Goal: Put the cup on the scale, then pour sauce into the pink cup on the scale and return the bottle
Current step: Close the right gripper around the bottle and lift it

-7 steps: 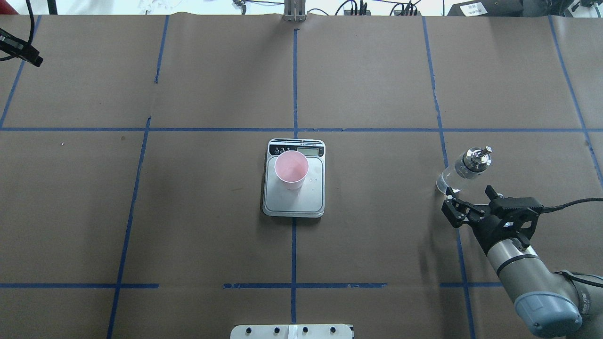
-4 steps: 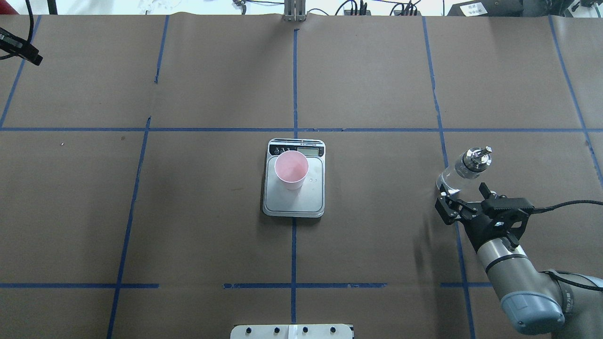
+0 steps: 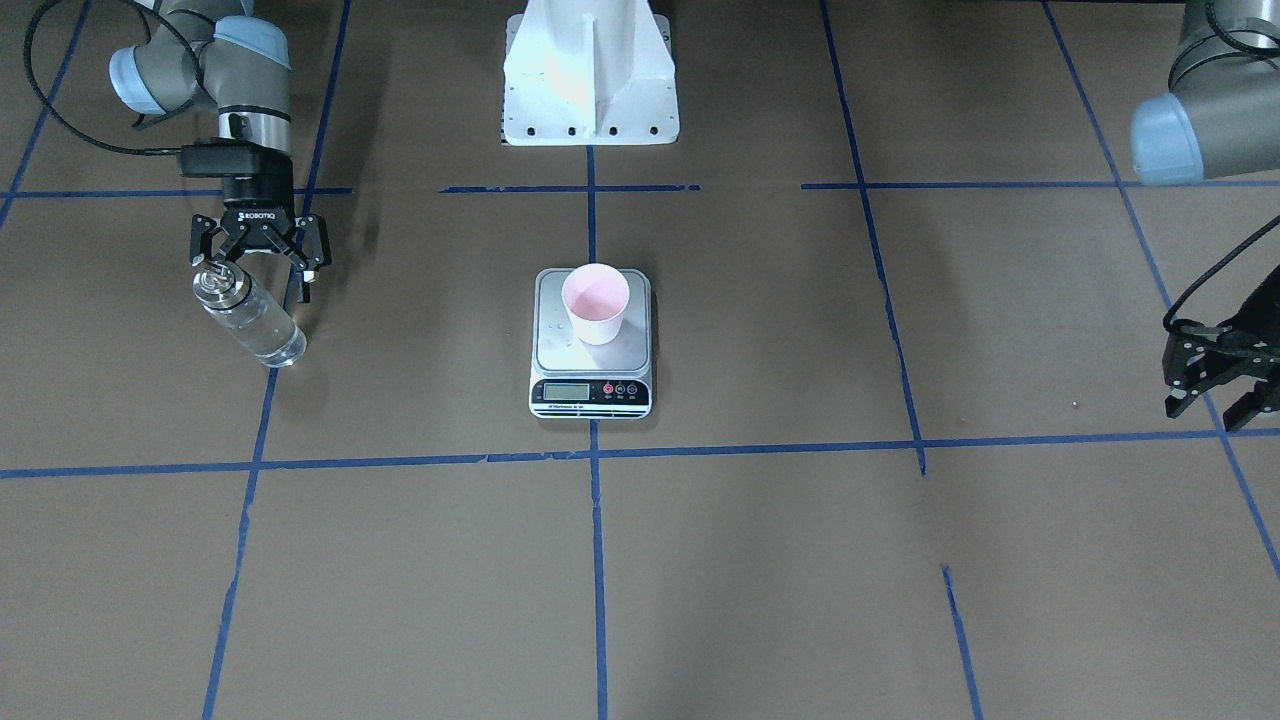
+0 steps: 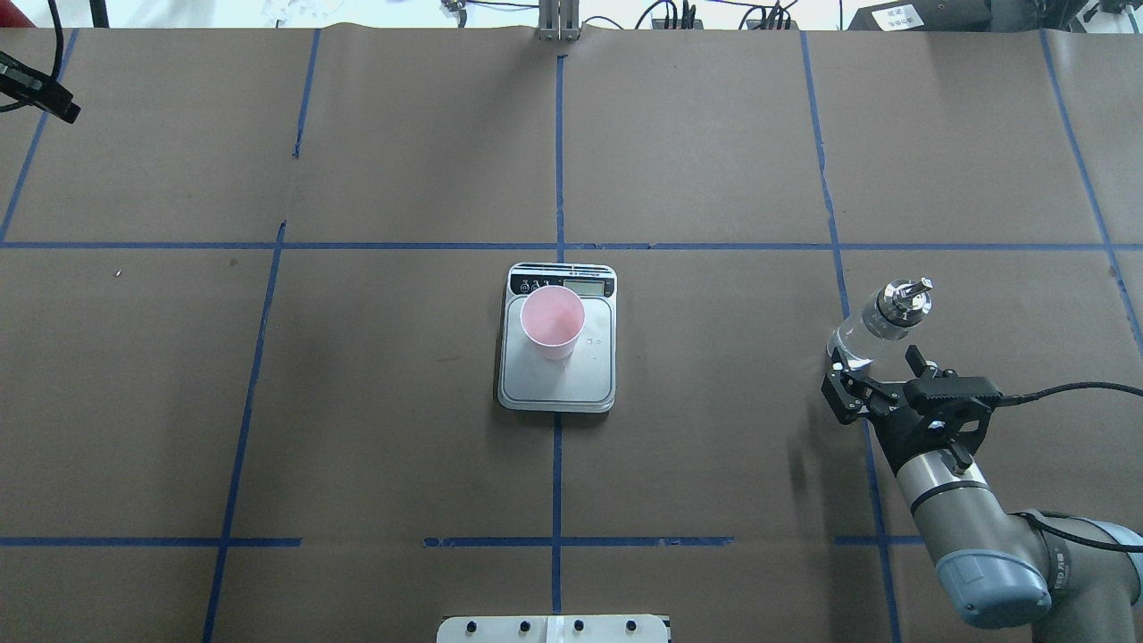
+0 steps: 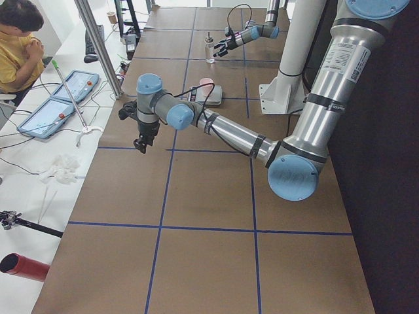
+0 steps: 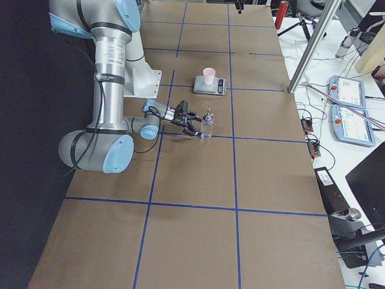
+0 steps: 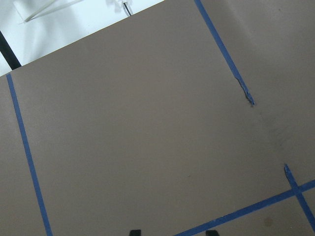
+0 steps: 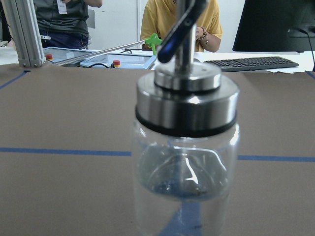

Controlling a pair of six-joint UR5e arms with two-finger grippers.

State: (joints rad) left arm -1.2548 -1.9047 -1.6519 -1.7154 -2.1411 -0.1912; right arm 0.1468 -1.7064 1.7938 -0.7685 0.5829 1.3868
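It isn't time to close on the bottle yet: my right gripper's open fingers are short of the glass body (image 3: 259, 322) below the silver cap (image 3: 222, 280). It should first move forward.
The pink cup (image 4: 553, 321) stands upright on the silver scale (image 4: 558, 379) at the table's middle, toward the plate's display end; it also shows in the front view (image 3: 596, 303). The clear glass bottle (image 4: 880, 323) with its silver spout cap stands on the table at the right, on a blue tape line. The clear liquid inside is barely visible (image 8: 184, 194). My right gripper (image 4: 871, 377) is open and empty, level with the bottle on its robot side, fingertips close to its sides. My left gripper (image 3: 1215, 385) is open and empty, hovering far left.
The white robot base (image 3: 590, 70) stands behind the scale. Blue tape lines divide the brown table cover. An operator (image 5: 19, 39) sits beyond the far edge, beside tablets (image 5: 62, 98) and cables.
My right gripper has moved a little left and forward, closer to the bottle, still open. The cup, scale, bottle and left arm have not moved.
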